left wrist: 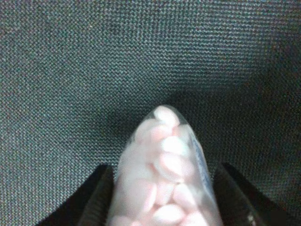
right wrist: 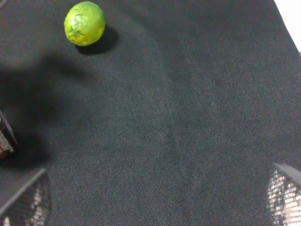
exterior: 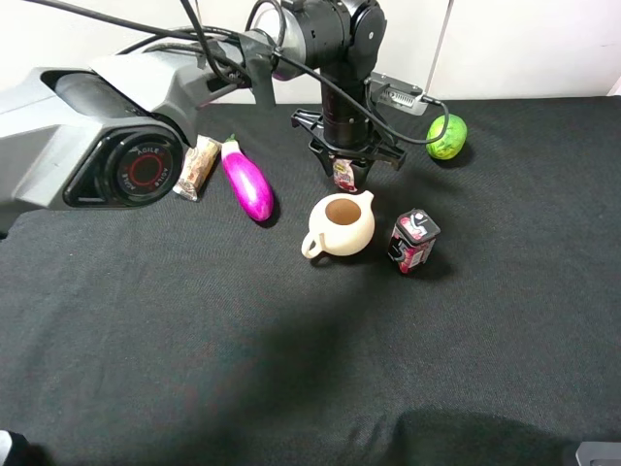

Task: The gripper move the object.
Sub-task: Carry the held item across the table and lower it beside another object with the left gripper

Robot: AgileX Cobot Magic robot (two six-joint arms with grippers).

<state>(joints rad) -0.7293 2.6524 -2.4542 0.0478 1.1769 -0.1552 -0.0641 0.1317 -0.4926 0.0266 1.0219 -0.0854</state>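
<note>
The small clear bottle's lower end (exterior: 344,183) rests on the black cloth behind the teapot (exterior: 341,224) and the bottle would stay there, so my left gripper opens next.
My left gripper (exterior: 346,167) hangs from the big black arm, pointing down just behind the cream teapot (exterior: 341,224). It is shut on the small clear bottle (exterior: 343,175) with the pink-red label. In the left wrist view the bottle (left wrist: 162,169), full of pale pink tablets, sits between the two black fingers (left wrist: 96,197) over black cloth. My right gripper (right wrist: 155,197) is open and empty; its mesh-patterned fingers (right wrist: 23,197) show at both lower corners of the right wrist view.
A black cloth (exterior: 291,340) covers the table. A dark red-black carton (exterior: 413,241) stands right of the teapot and shows in the right wrist view (right wrist: 5,139). A green lime (exterior: 446,136) (right wrist: 84,23) lies at the back right. A purple eggplant (exterior: 247,181) and a wrapped snack (exterior: 197,167) lie at the back left.
</note>
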